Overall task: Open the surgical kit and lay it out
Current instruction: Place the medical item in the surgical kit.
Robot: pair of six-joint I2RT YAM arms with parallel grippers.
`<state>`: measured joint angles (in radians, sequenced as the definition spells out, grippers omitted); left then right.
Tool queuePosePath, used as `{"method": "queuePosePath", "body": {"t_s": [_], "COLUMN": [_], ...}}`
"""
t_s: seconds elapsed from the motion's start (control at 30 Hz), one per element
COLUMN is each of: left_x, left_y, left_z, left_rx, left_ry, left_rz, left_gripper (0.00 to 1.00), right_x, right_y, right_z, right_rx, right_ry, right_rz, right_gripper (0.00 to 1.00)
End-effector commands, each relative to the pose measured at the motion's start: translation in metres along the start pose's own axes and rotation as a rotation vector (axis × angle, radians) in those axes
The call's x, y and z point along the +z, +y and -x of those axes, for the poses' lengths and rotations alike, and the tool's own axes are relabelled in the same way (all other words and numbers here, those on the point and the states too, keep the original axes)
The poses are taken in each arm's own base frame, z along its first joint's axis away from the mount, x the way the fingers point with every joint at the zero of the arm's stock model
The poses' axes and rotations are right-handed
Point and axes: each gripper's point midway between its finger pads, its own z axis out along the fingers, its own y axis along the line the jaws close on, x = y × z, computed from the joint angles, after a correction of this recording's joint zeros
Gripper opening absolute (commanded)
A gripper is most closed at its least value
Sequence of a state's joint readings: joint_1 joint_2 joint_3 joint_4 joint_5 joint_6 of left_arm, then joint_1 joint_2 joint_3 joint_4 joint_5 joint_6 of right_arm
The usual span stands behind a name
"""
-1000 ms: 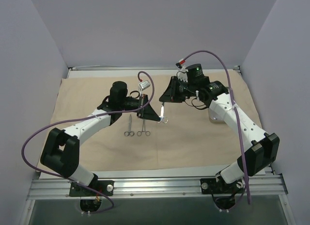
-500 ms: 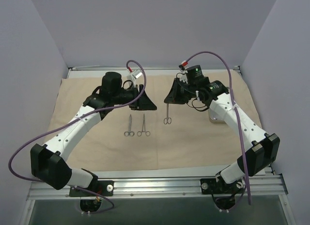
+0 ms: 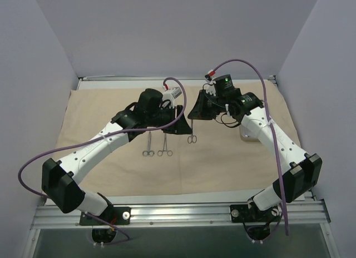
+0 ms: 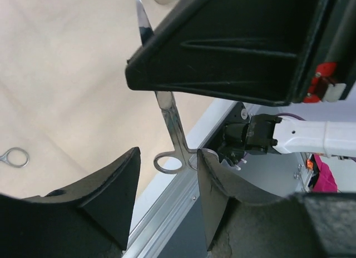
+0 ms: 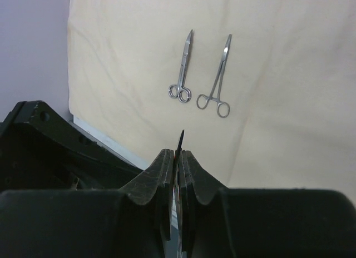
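I should grab the scissors by their handles near the rings with my left gripper, to lay them out flat. I should leave the scissors' blade tip to my right gripper.
The beige cloth wrap (image 3: pixel 105 108) lies spread flat over the table. My right gripper (image 3: pixel 192 118) is shut on the blade tip of thin silver scissors (image 3: pixel 192 134), which hang with their rings down above the cloth. From the right wrist only the dark tip (image 5: pixel 179 140) pokes out between the shut fingers. My left gripper (image 3: pixel 179 124) is open right beside them; in the left wrist view the scissors (image 4: pixel 169 116) reach down to a ring between its spread fingers (image 4: pixel 125 183), touching neither. Another pair of scissors (image 3: pixel 148 144) and ring-handled forceps (image 3: pixel 165 144) lie side by side on the cloth.
The steel tray (image 3: pixel 243 135) peeks out from behind the right forearm on the right of the cloth. A metal rail (image 3: pixel 178 213) runs along the near edge. Purple cables arc over both arms. Walls close in the left, right and back.
My left gripper opened, drew back from the hanging scissors, then came back open around their ring end. The scissors swung to hang straight. The right arm barely moved.
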<state>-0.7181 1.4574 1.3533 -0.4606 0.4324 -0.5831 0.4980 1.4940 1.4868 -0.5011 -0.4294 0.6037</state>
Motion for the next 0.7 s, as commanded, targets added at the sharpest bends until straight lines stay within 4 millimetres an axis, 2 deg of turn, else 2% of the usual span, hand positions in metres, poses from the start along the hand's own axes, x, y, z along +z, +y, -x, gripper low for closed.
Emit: {"method": "queuePosePath", "body": {"t_s": [0.0, 0.4, 0.67], "left_x": [-0.005, 0.008, 0.014], "left_y": [-0.001, 0.002, 0.002], "left_z": [0.024, 0.037, 0.037], "left_rx": [0.024, 0.050, 0.042], "left_ry": [-0.074, -0.071, -0.056], "left_rz": [0.047, 0.063, 0.058], "left_gripper": [0.54, 0.53, 0.43], "right_x": [-0.021, -0.016, -0.015], "right_y": [0.023, 0.022, 0.022], "right_z": [0.009, 0.008, 0.009], "right_rx": [-0.013, 0.019, 0.024], "right_ry": [-0.050, -0.059, -0.060], "right_rz": [0.084, 0.082, 0.078], "right_gripper": [0.00, 0.00, 0.00]}}
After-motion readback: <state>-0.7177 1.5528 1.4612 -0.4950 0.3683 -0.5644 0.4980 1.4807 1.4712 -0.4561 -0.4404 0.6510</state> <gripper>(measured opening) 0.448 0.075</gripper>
